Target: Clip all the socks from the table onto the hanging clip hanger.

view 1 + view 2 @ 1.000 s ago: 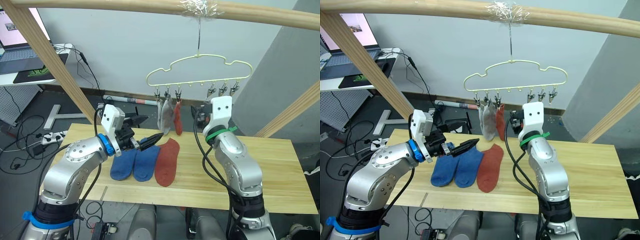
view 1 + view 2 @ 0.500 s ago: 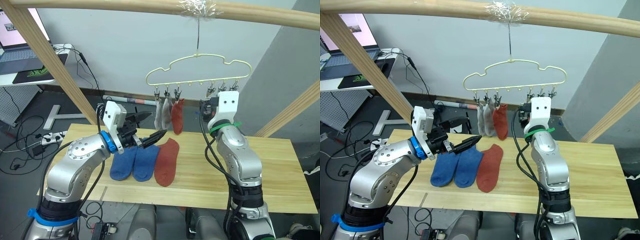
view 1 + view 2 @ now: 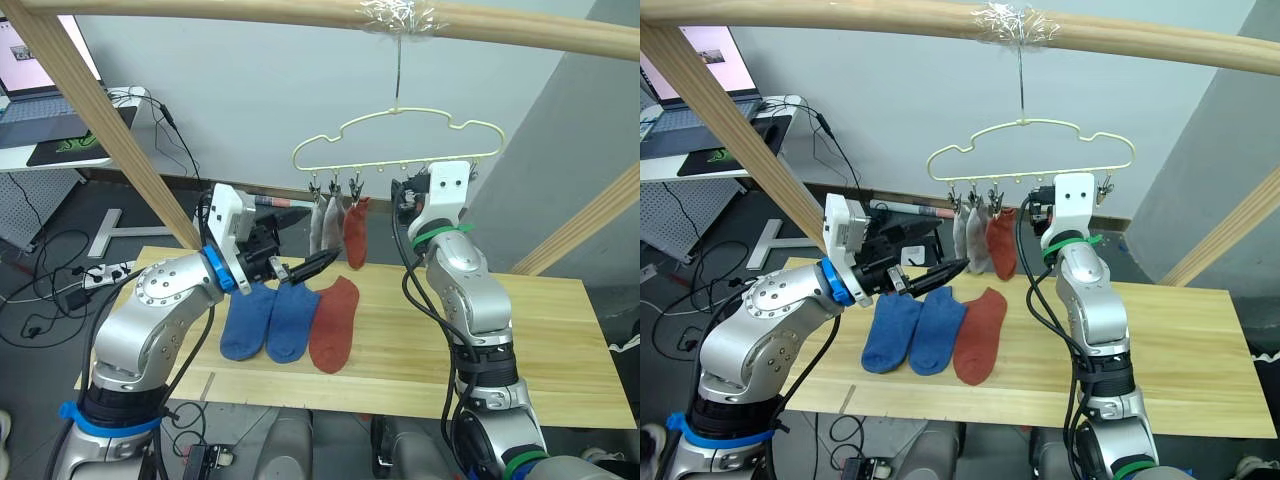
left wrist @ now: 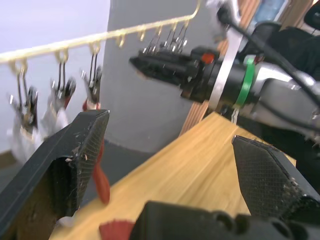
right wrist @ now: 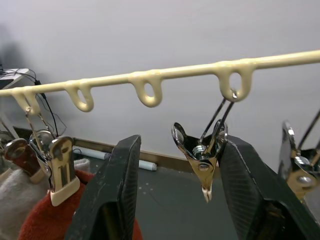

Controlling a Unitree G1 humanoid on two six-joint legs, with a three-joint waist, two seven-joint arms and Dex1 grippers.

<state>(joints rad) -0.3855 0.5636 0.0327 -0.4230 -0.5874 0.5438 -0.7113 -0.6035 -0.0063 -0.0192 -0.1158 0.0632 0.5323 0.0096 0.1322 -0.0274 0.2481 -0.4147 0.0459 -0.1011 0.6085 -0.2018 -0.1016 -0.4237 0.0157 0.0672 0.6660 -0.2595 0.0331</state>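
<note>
I will pinch the metal clip by its two levers with my right gripper. The clip's gripping end then stays free for the rust red sock point(image 3: 334, 326).
The pale-yellow clip hanger point(image 3: 400, 138) hangs from the beam. Its three left clips hold two grey socks point(image 3: 324, 226) and a rust red sock point(image 3: 354, 232). Two blue socks point(image 3: 268, 320) and a rust red sock point(image 3: 333, 322) lie side by side on the table point(image 3: 560, 340). My right gripper point(image 5: 182, 145) is raised to the hanger and open, its fingers point(image 5: 107, 200) on either side of a bare clip point(image 5: 206, 167). My left gripper point(image 3: 302, 263) hovers open and empty above the blue socks, pointing toward the hung socks.
A thick wooden beam point(image 3: 300, 15) crosses the top, with slanted wooden posts at left point(image 3: 100, 120) and right point(image 3: 590, 225). A desk with a laptop point(image 3: 40, 110) stands at the back left. Cables lie on the floor point(image 3: 50, 280).
My right gripper has risen from below the hanger up to a bare clip. My left gripper has lifted a little and pointed more toward the hanger. The socks on the table have not moved.
</note>
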